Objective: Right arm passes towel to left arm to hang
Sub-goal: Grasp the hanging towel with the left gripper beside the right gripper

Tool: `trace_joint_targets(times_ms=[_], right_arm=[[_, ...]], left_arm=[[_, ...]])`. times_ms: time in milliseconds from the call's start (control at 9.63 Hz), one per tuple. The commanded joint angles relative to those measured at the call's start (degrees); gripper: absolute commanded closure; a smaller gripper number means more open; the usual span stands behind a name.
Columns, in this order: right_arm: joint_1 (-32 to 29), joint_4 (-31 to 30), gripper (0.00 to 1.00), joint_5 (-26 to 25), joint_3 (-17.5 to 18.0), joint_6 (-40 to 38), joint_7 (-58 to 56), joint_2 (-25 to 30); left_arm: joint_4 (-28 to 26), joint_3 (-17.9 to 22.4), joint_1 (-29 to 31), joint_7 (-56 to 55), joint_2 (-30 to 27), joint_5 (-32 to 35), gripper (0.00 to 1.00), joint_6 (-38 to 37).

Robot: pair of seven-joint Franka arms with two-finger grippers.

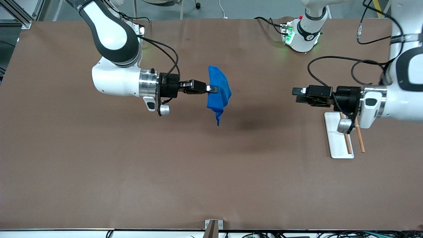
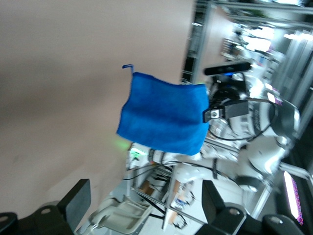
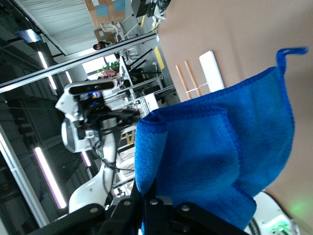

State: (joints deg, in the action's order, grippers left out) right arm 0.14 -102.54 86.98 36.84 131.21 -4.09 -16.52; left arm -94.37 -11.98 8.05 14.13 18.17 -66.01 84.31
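Note:
My left gripper takes the towel from my right gripper by the part beside the right gripper's fingers next, to hang the towel.
My right gripper (image 1: 213, 88) is shut on the bright blue towel (image 1: 218, 89) and holds it up over the middle of the brown table, the cloth hanging down with a small corner loop at its lowest tip. The towel fills the right wrist view (image 3: 220, 156), pinched at its edge between the fingers. My left gripper (image 1: 297, 95) is open and empty, level with the towel and pointing at it from the left arm's end, with a clear gap between them. The left wrist view shows the towel (image 2: 164, 117) ahead between its spread fingers (image 2: 78, 200).
A white flat base (image 1: 337, 135) with two wooden rods (image 1: 358, 137) lies on the table under the left arm's wrist. The brown table (image 1: 132, 165) spreads wide around it. A small bracket (image 1: 213, 226) sits at the table edge nearest the front camera.

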Motion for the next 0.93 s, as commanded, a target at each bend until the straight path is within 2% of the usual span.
trace_joint_targets(times_ms=[0, 104, 311, 519, 831], right_arm=[[2.8, 1.5, 1.0, 6.5, 1.0, 3.4, -2.1, -0.6], [3.8, 1.5, 1.0, 9.1, 1.1, 4.3, -3.6, -0.6], [4.6, 1.5, 1.0, 13.3, 1.1, 4.4, -7.2, -0.7], [5.2, 2.0, 1.0, 14.0, 1.1, 5.0, -7.5, -1.5], [5.7, 3.1, 1.0, 14.1, 1.2, 6.2, -7.5, -2.1]], left_arm=[[-5.6, -3.0, -0.1, 16.0, 8.2, -10.5, 0.0, 0.5], [-5.5, -5.5, -0.1, 20.1, 12.2, -14.4, 0.0, 0.2], [-5.8, -9.8, 0.0, 22.1, 17.3, -18.0, 0.0, -0.5], [-5.9, -11.4, 0.0, 24.5, 21.8, -18.9, 0.0, -2.6], [-6.0, -11.8, -0.7, 26.1, 24.5, -21.8, 0.0, -5.5]])
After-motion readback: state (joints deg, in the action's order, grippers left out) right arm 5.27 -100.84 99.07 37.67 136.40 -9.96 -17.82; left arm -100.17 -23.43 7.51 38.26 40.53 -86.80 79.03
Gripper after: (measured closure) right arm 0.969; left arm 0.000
